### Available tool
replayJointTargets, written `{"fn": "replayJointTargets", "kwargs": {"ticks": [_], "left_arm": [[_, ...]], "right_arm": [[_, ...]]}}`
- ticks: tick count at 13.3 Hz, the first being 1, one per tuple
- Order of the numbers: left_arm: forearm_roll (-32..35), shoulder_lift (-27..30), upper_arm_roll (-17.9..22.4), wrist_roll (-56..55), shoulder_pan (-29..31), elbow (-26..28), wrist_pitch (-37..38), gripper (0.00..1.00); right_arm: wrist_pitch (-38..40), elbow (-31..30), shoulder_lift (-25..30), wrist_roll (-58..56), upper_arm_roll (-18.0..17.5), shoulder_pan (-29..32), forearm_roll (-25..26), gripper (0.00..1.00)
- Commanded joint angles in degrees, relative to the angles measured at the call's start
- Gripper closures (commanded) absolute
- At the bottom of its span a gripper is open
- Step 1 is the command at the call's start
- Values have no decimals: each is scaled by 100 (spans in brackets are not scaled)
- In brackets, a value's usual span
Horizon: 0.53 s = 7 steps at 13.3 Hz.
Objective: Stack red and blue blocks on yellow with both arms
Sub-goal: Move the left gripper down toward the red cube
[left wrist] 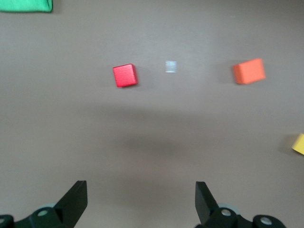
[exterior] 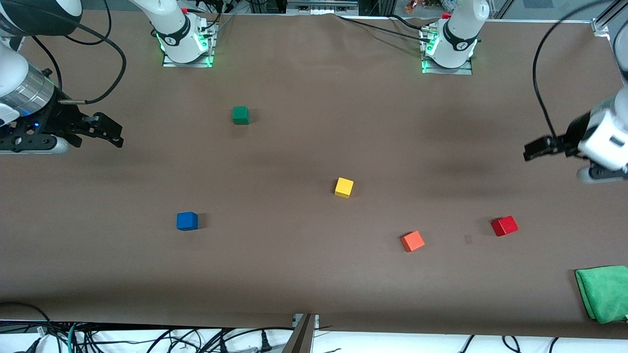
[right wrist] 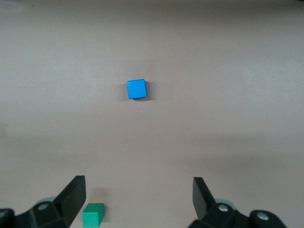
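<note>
My left gripper is to grab the red cube next by two opposite sides, to stack it on the yellow cube [exterior: 344, 187].
The yellow cube [exterior: 344, 187] sits near the table's middle; its edge shows in the left wrist view [left wrist: 299, 144]. The red cube [exterior: 504, 226] lies toward the left arm's end and shows in the left wrist view [left wrist: 125, 75]. The blue cube [exterior: 187, 220] lies toward the right arm's end and shows in the right wrist view [right wrist: 136, 89]. My left gripper [exterior: 529, 151] hangs open and empty, high at the left arm's end of the table [left wrist: 141, 195]. My right gripper [exterior: 114, 135] hangs open and empty, high at the right arm's end [right wrist: 138, 192].
An orange cube [exterior: 412, 240] lies between the yellow and red cubes, nearer the front camera [left wrist: 248, 71]. A dark green cube [exterior: 240, 114] sits nearer the bases [right wrist: 92, 214]. A folded green cloth [exterior: 604, 292] lies at the front corner at the left arm's end.
</note>
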<state>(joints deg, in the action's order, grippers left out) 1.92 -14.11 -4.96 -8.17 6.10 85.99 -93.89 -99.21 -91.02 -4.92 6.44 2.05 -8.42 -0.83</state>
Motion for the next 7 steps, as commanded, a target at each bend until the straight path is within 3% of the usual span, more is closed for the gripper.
{"fn": "replayJointTargets", "kwargs": {"ticks": [1, 4, 7], "left_arm": [[45, -679, 13, 193, 269, -56, -443, 0], [45, -1566, 13, 202, 576, -12, -1462, 0], [36, -1981, 13, 176, 621, 514, -2876, 0]], "right_arm": [[68, 146, -80, 50, -91, 60, 74, 1], [51, 146, -80, 50, -91, 60, 74, 1], [51, 146, -80, 50, -91, 51, 66, 1]]}}
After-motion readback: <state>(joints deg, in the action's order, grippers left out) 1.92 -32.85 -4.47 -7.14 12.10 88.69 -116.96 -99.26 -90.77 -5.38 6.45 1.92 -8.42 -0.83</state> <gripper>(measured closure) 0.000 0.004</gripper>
